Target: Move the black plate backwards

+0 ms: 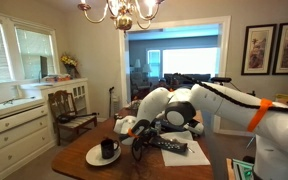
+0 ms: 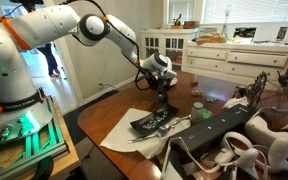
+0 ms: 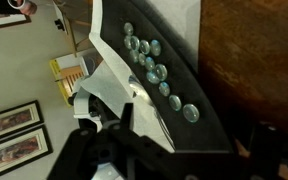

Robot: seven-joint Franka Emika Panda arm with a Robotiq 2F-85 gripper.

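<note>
The black plate's narrow end is between my fingers; my gripper should close. Closing now would hold it.
The black plate [image 3: 189, 75] is a long, flat black tray carrying several clear glass beads [image 3: 149, 60]. It lies on a white napkin [image 3: 109, 85] on the wooden table and shows in both exterior views [image 1: 176, 147] [image 2: 156, 123]. My gripper [image 3: 189, 138] is low over one end of the plate. Its dark fingers stand on either side of the plate's width, with a gap showing on each side, so it is open. In both exterior views the gripper [image 1: 144, 137] [image 2: 164, 104] hangs just above the plate's end.
A round white plate with a black mug [image 1: 105, 152] sits on the table beside the gripper. The table edge [image 2: 89, 125] is near the napkin. A small glass jar [image 2: 200, 111], a chair [image 2: 254, 92] and white cabinets [image 2: 234, 55] stand beyond.
</note>
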